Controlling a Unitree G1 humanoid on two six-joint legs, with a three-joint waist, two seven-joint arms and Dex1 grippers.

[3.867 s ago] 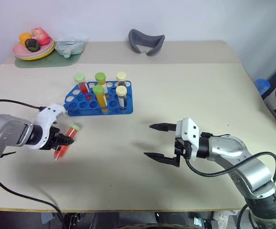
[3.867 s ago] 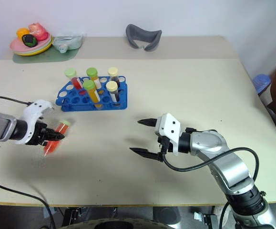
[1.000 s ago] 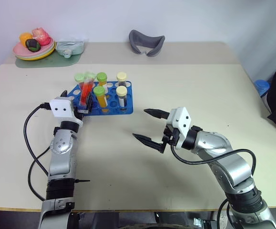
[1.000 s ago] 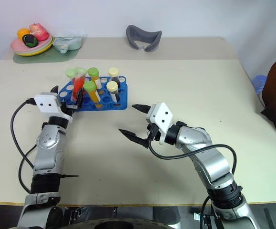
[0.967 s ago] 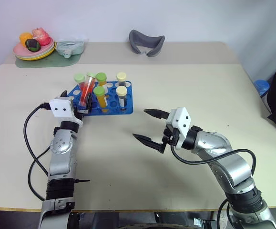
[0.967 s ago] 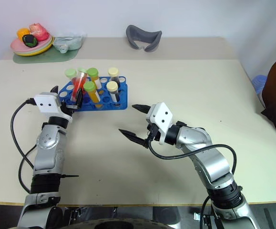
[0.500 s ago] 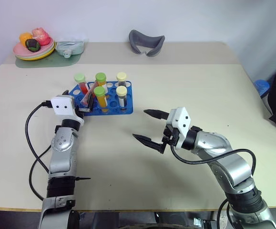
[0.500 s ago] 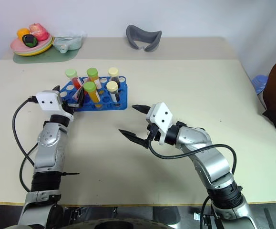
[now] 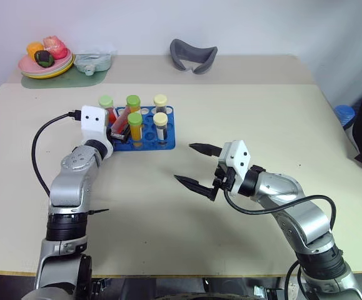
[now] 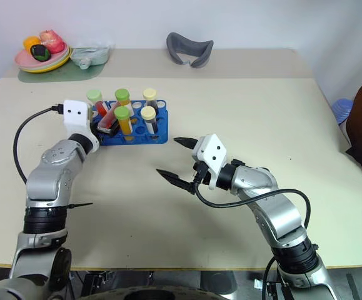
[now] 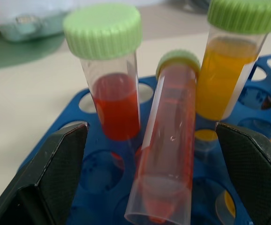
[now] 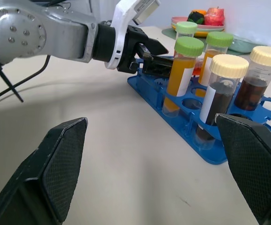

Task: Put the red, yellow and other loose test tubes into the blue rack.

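Observation:
The left gripper grips the leaning red test tube by its clear lower body [image 9: 120,122] next, since upright tubes crowd its green cap on both sides.
The blue rack [image 9: 144,140] stands left of the table's middle with several capped tubes upright in it: red [image 9: 107,107], yellow [image 9: 135,124] and dark ones [image 9: 159,125]. One more green-capped red tube [image 11: 169,140] lies tipped over on top of the rack. My left gripper [image 9: 119,131] is open at the rack's left end, its fingers [image 11: 55,176] on either side of the tipped-over tube and clear of it. Over bare table to the right of the rack, my right gripper [image 9: 184,162] hangs open and empty.
At the far left corner a plate of toy food [image 9: 43,61] sits on a green mat beside a clear container [image 9: 93,60]. A grey curved object [image 9: 192,55] lies at the far edge. My left arm's black cable [image 9: 40,156] loops over the table.
The red tube, let go by my left gripper, now lies tipped over on top of the rack. My left wrist has tipped downward and pushed toward the rack. The right arm has shifted slightly.

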